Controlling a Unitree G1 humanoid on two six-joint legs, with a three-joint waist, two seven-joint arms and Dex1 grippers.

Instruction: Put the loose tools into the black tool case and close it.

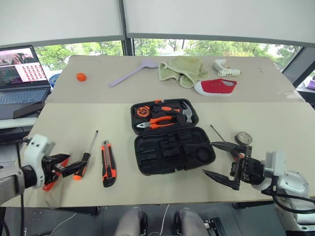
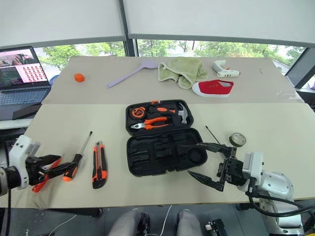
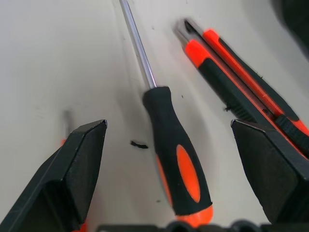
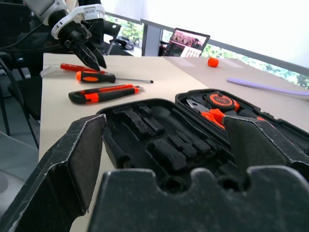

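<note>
The screwdriver's black handle is between my left gripper's fingers, near the table, so it is time for my left gripper to close on the handle.
The black tool case (image 1: 147, 162) lies open at the table's middle, its near half showing bare recesses. To its left lie an orange-black utility knife (image 1: 108, 163) and a black-orange screwdriver (image 1: 82, 165). My left gripper (image 1: 74, 162) hovers open just above that screwdriver's handle (image 3: 178, 159), one finger (image 3: 79, 159) on each side. A slim orange screwdriver (image 4: 72, 67) lies beside it, nearer the table's edge. Right of the case, my right gripper (image 1: 207, 158) is open and level, pointing at the case. Behind it lie a second screwdriver's shaft (image 1: 216, 132) and a tape roll (image 1: 243, 138).
Pliers, hammer and tape measure sit in the case's far half (image 1: 162, 114). On the far table lie a lilac spatula (image 1: 133, 73), a green cloth (image 1: 183, 69), a red shoe (image 1: 215, 86), a white gun-shaped tool (image 1: 225, 69) and a small orange ball (image 1: 80, 76). A laptop (image 1: 22, 73) stands far left.
</note>
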